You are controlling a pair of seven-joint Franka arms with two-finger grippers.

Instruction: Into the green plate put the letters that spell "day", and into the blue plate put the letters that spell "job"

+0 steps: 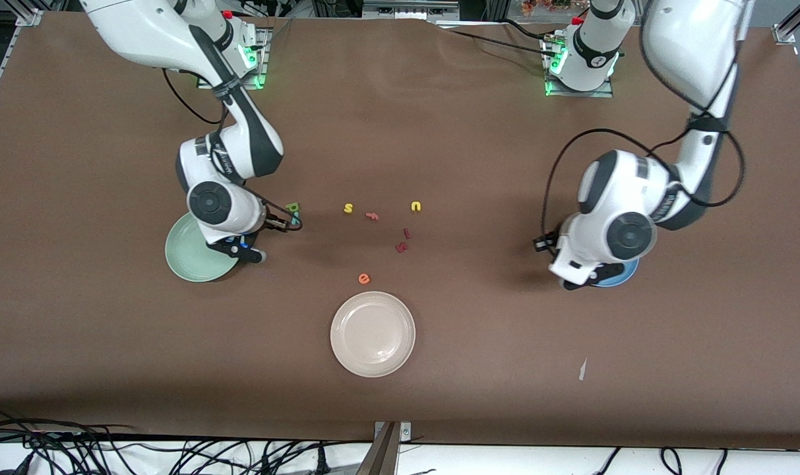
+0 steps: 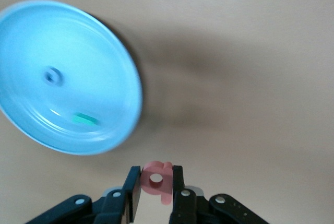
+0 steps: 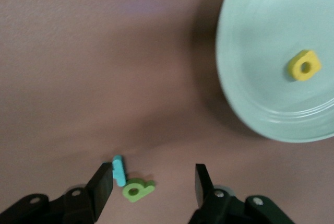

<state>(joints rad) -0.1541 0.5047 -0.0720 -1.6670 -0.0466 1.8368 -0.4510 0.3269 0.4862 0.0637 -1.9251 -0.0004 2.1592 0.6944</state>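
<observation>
My left gripper should move the salmon-pink "b" about 11 cm across, over the blue plate, and about 7 cm down before opening, since it still hangs outside the blue plate's rim (image 2: 117, 135) and would miss if released now.
My left gripper (image 2: 156, 183) is shut on the salmon-pink "b" (image 2: 158, 179) and hangs over the bare table just beside the blue plate (image 2: 112, 51). A blue "o" (image 2: 52, 75) and a teal "j" (image 2: 85, 118) lie in that plate. My right gripper (image 3: 154, 185) is open low over the table beside the green plate (image 3: 261, 78), where the yellow "a" (image 3: 303, 66) lies. Between its fingers the olive-green "d" (image 3: 137, 189) and the teal "y" (image 3: 119, 170) rest on the table, the "y" close against one finger.
A cream-white plate (image 1: 372, 334) sits nearest the front camera at mid-table. Loose letters lie between the arms: yellow "s" (image 1: 348, 208), yellow "u" (image 1: 416, 206), orange "f" (image 1: 372, 216), orange "e" (image 1: 364, 278) and two dark red letters (image 1: 404, 241).
</observation>
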